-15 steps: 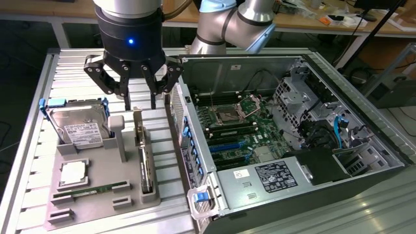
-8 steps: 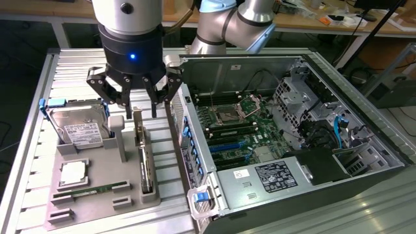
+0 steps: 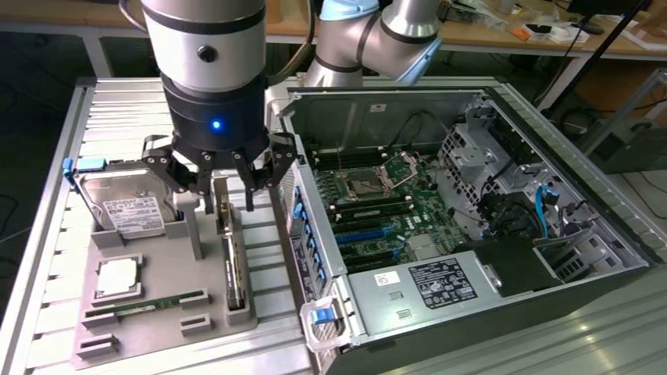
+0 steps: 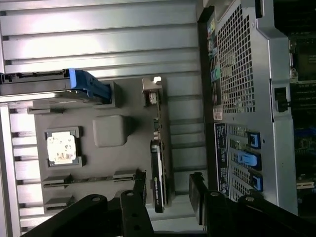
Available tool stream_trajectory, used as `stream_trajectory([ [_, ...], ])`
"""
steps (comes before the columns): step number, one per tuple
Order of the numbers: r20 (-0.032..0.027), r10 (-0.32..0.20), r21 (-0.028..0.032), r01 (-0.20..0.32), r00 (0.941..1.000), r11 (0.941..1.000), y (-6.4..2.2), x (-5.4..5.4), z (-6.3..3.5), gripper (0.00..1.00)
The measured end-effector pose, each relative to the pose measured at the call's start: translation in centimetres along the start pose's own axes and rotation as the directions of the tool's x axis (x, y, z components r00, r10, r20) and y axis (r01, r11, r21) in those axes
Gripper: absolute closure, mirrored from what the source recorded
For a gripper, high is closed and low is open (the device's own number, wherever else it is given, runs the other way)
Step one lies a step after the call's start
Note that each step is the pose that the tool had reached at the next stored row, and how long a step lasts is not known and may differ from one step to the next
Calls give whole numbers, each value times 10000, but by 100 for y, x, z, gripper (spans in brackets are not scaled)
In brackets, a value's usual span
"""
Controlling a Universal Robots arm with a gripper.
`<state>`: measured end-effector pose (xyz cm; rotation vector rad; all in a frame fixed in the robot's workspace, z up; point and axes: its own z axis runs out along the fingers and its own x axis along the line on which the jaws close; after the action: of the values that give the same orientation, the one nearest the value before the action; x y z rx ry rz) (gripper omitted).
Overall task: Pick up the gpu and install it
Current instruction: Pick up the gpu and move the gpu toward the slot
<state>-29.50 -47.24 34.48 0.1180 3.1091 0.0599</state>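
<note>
The holder's slots wrap the GPU's ends. My gripper should grab the GPU by its cooler's upper edge (image 3: 231, 264), free between those ends.
The gpu (image 3: 231, 262) stands on edge in a slot of the grey holder (image 3: 156, 332), beside the open computer case (image 3: 469, 195). Its green board, black cooler and silver end bracket show. My gripper (image 3: 230, 201) hangs above the card's near end, open, with one finger on each side of the card's line. In the wrist view the gpu (image 4: 158, 153) runs as a narrow strip toward my gripper (image 4: 169, 183). Its two dark fingertips (image 4: 140, 180) straddle the card's end without touching it. Nothing is held.
On the holder also rest a silver hard drive (image 3: 125, 211), a processor chip (image 3: 117, 277) and a memory stick (image 3: 146, 306). The case's rear wall (image 4: 237, 98) rises close beside the gpu. The motherboard (image 3: 376, 203) lies exposed inside. The arm's elbow (image 3: 386, 39) looms behind.
</note>
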Motion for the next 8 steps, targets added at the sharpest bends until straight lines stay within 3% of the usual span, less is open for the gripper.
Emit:
stream_trajectory([
  [8, 0, 0, 0, 0, 10000, 10000, -144, -6, 145, 52],
])
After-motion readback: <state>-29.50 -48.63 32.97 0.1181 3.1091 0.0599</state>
